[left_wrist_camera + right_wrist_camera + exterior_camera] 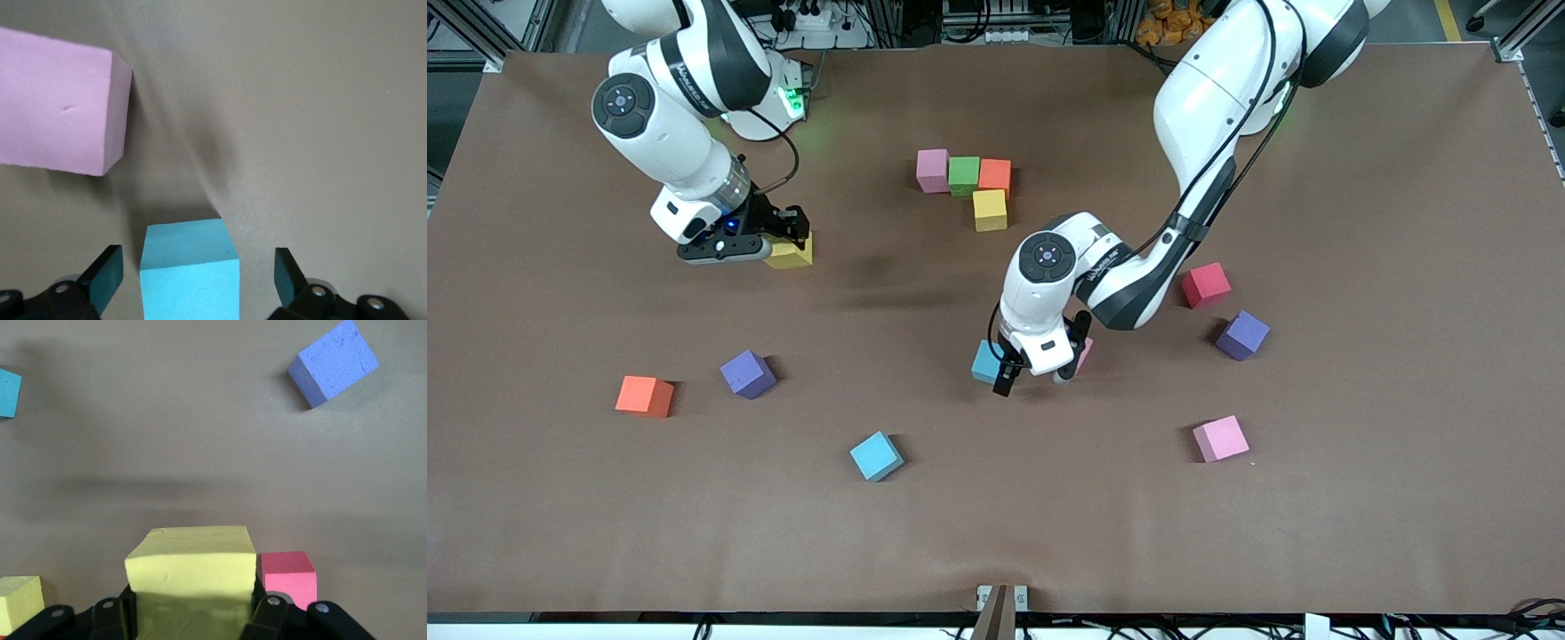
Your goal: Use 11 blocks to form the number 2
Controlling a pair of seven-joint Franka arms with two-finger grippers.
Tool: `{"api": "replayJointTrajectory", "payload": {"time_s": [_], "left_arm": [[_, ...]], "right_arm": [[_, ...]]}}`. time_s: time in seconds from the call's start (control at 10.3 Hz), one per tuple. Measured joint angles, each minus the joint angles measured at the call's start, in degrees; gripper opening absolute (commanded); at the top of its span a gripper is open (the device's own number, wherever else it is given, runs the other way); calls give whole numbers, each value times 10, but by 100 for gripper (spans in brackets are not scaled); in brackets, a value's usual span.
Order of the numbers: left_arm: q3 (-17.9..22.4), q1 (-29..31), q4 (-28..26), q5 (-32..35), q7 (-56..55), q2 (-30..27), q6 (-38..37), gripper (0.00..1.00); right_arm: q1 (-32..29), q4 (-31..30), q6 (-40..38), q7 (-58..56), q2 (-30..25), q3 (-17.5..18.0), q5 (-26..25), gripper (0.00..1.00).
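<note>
The left gripper needs to go lower before it closes on the light blue block. Its fingers are above the block, so they would miss the block if they closed now.
Four blocks touch near the arms' bases: pink (pixel 932 169), green (pixel 963 174) and orange (pixel 994 175) in a row, with yellow (pixel 989 210) against the orange one. My right gripper (pixel 787 244) (pixel 193 613) is shut on a yellow block (pixel 793 256) (pixel 192 570) at the right arm's end of the table. My left gripper (pixel 1036 369) (pixel 197 277) hangs open over mid-table, its fingers (pixel 105 275) on either side of a light blue block (pixel 987 360) (pixel 190 267) without touching it. A pink block (pixel 1084 354) (pixel 57 110) lies beside it, partly hidden.
Loose blocks lie around: orange (pixel 644 396), purple (pixel 748 373) (pixel 333 363), light blue (pixel 876 455) (pixel 8 392), pink (pixel 1220 438), purple (pixel 1241 334). A red cube (pixel 1206 284) sits by the left arm. Another red cube (pixel 288 577) lies beside the held yellow block.
</note>
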Motion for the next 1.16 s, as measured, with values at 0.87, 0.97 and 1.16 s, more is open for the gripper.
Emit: {"api": "replayJointTrajectory", "payload": {"time_s": [0.87,0.97,1.16], "left_arm": [[11,-25,5,0,-15,27,2,97],[11,-26,5,0,-15,28,2,67],[11,-29,5,0,-15,29,2,7]], "right_arm": [[72,-1,34,121,24,2,1,36],[93,-1,53,149,36,2,1,36],[151,-1,97,209,67,4,11,36]]}}
